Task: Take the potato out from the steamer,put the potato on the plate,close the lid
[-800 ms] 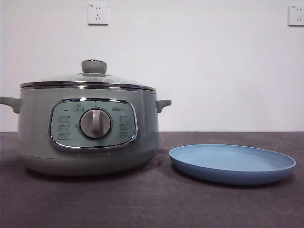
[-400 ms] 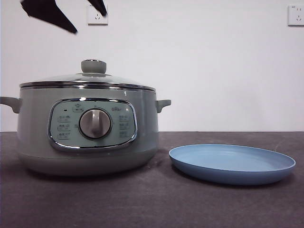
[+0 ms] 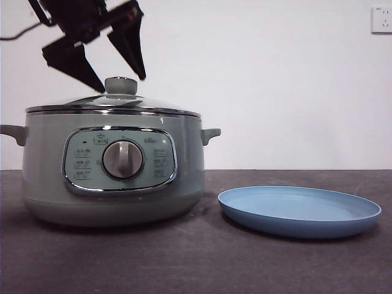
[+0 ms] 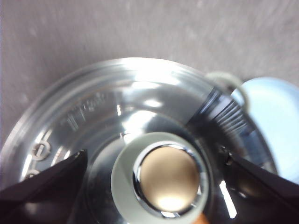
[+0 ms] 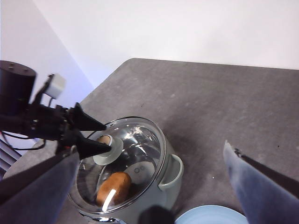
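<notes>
My left gripper grabs the glass lid by its green knob (image 4: 159, 177) next, to uncover the potato (image 4: 201, 219) inside the steamer.
The sage-green steamer (image 3: 113, 165) stands at the left of the table with the glass lid (image 3: 113, 103) on it. My left gripper (image 3: 120, 84) hangs from the upper left, open, its jaws on either side of the lid's green knob (image 3: 120, 86) and just above it. In the left wrist view the knob (image 4: 163, 179) lies between the open jaws of that gripper (image 4: 156, 156). The potato (image 5: 113, 186) shows through the lid (image 5: 135, 140) inside the steamer. The light-blue plate (image 3: 300, 211) lies empty to the right. My right gripper (image 5: 150, 151) is open, high above the table.
The steamer's side handles (image 3: 210, 133) stick out to both sides. A wall socket (image 3: 382, 19) is on the white back wall. The dark grey table (image 3: 196, 263) runs in front of the steamer and the plate.
My left gripper has come down from the top left edge of the front view to the lid's knob. The steamer, the lid and the plate have not moved.
</notes>
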`<state>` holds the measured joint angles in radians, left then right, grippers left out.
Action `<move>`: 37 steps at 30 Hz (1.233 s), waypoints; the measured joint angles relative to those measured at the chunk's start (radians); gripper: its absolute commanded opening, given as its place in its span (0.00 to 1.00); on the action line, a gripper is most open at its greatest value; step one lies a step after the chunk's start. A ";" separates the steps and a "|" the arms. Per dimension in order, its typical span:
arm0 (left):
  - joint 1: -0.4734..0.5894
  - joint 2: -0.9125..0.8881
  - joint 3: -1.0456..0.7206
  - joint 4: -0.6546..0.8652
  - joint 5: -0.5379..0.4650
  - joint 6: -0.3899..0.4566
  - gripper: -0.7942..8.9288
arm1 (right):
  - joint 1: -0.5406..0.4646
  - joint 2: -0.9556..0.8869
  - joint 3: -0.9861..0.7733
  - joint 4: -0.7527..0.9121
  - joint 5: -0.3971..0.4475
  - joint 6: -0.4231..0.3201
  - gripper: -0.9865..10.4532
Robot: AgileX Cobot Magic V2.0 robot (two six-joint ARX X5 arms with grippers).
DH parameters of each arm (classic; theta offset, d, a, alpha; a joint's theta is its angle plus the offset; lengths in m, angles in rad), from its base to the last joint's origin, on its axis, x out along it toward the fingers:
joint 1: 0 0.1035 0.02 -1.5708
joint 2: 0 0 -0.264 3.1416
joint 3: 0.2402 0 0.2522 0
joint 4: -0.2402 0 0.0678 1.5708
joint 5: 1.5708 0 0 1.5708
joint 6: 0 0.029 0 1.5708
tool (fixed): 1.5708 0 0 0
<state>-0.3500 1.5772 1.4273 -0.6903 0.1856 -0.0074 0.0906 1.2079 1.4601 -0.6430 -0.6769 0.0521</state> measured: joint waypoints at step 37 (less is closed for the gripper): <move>-0.048 0.048 0.406 -0.237 -0.108 0.111 0.07 | 0.029 0.000 0.000 -0.003 0.050 0.004 0.59</move>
<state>-0.3977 1.6253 1.8332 -0.9276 0.0776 0.1036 0.1200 1.2079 1.4605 -0.6456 -0.6270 0.0563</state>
